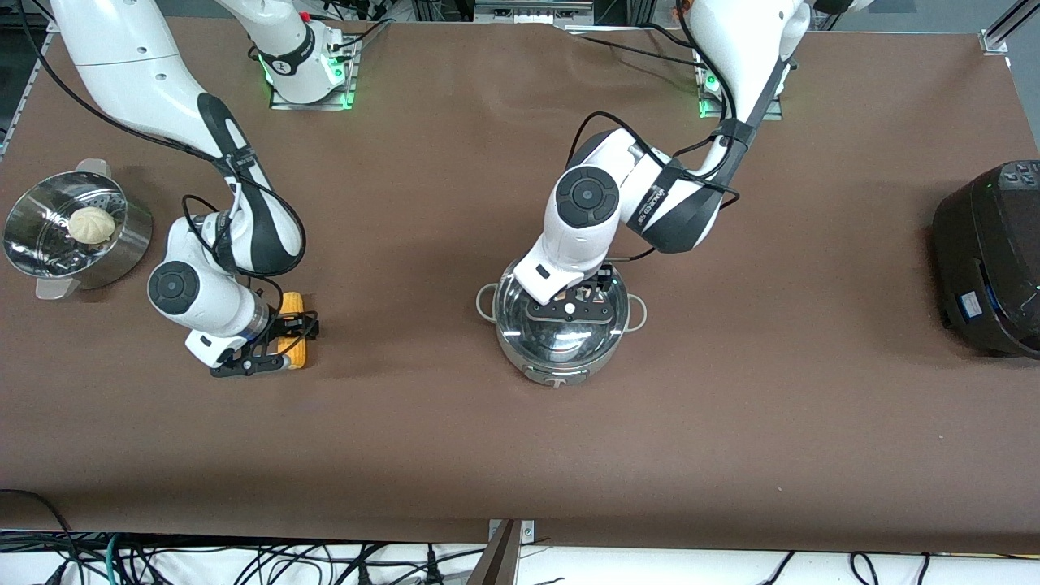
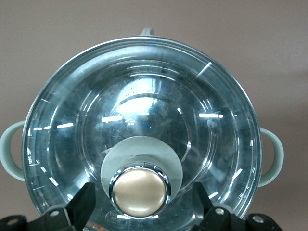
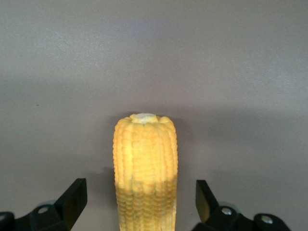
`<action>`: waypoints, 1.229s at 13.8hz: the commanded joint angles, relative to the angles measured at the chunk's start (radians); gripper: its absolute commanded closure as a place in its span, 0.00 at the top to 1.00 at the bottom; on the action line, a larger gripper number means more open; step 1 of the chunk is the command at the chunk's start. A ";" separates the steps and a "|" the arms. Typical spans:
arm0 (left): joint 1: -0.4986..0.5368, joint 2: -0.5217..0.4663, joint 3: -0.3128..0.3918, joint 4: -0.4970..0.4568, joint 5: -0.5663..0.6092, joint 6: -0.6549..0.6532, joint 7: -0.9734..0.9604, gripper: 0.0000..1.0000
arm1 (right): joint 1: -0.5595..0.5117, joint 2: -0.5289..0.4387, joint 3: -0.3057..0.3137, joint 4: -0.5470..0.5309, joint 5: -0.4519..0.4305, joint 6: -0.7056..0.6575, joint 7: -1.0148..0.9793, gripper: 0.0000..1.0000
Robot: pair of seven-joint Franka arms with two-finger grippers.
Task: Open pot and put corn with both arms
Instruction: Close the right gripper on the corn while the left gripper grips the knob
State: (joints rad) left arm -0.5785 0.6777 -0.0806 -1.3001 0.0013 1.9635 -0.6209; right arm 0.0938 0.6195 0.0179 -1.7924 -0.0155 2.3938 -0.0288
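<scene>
The long corn's ends reach past the fingers on both sides, so the robot's right gripper should next grab the corn around its middle (image 3: 147, 208) to balance it.
The steel pot (image 1: 561, 357) stands mid-table with its glass lid (image 2: 144, 110) on. My left gripper (image 1: 569, 305) hangs over the lid, open, its fingers (image 2: 83, 202) on either side of the brass-coloured knob (image 2: 139, 191) without touching it. The yellow corn (image 1: 294, 340) lies on the table toward the right arm's end. My right gripper (image 1: 284, 341) is low over it and open. Its fingers (image 3: 72, 197) straddle the cob (image 3: 145, 168) with gaps on both sides.
A steel perforated bowl (image 1: 49, 252) with a white bun (image 1: 92, 225) stands at the right arm's end of the table. A big black cooker (image 1: 991, 260) stands at the left arm's end. Brown table cloth lies between them.
</scene>
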 commanded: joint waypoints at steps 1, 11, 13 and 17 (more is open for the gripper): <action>-0.006 0.023 0.008 0.039 0.022 -0.009 0.007 0.89 | -0.011 -0.023 0.005 -0.036 0.009 0.018 -0.011 1.00; -0.003 0.023 0.008 0.042 0.019 -0.009 0.007 0.22 | -0.017 -0.017 0.005 -0.071 0.011 0.035 -0.011 1.00; -0.004 0.023 0.008 0.042 0.019 -0.009 0.006 0.00 | -0.017 -0.017 0.005 -0.071 0.011 0.035 -0.011 0.85; -0.003 0.017 0.008 0.042 0.016 -0.014 0.003 0.00 | -0.017 -0.017 0.005 -0.071 0.011 0.024 -0.017 0.16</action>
State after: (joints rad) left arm -0.5778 0.6809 -0.0770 -1.2984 0.0015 1.9636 -0.6209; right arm 0.0848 0.6195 0.0166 -1.8425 -0.0156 2.4110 -0.0288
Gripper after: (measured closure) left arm 0.502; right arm 0.414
